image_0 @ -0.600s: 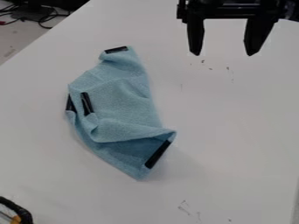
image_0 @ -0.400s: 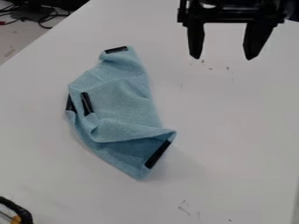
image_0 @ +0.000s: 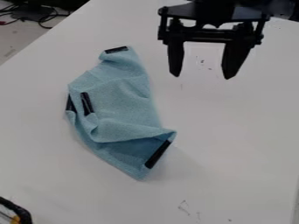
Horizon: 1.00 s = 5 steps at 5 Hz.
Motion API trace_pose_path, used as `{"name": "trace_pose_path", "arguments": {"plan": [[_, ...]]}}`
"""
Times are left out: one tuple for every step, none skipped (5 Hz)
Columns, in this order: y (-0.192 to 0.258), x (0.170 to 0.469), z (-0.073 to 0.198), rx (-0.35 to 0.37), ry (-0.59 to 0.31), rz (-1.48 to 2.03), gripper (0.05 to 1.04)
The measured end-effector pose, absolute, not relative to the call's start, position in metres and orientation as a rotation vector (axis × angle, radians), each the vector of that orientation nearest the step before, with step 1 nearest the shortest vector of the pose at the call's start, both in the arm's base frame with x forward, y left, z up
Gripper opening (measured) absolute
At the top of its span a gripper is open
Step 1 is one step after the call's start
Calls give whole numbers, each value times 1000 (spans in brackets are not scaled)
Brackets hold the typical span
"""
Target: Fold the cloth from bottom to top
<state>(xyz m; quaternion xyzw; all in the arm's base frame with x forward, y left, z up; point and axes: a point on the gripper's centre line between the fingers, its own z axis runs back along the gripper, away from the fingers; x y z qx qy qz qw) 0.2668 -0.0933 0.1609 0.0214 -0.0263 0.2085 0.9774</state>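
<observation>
Next, my gripper grabs the light blue cloth's bottom edge to fold the cloth from bottom to top.
My gripper (image_0: 202,77) hangs over the upper right part of the table, open, with nothing between its two fingers. To its left and lower down lies the light blue cloth (image_0: 123,105), rumpled and partly folded over itself. Black strips mark the cloth at its top corner, its left side and its lower right edge. A fold runs across its lower part, and a darker blue layer shows beneath that fold. The gripper and the cloth are apart.
The white table (image_0: 234,144) extends around the cloth, its edge slanting across the upper left. Black cables (image_0: 43,16) lie beyond that edge. A black curved object (image_0: 19,211) with a yellow-orange part stands at the lower left corner.
My gripper has come down and to the left in the view, nearer the cloth, with its fingers still apart. The cloth has stayed where it was.
</observation>
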Motion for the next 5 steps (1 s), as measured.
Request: {"name": "trace_pose_path", "arguments": {"plan": [[-69, 262, 145, -45, -93, 343, 999], [-64, 258, 129, -58, -85, 273, 999], [-58, 248, 119, -38, -88, 212, 999], [-57, 238, 109, -37, -104, 155, 999], [-56, 228, 94, 7, -117, 134, 999]]}}
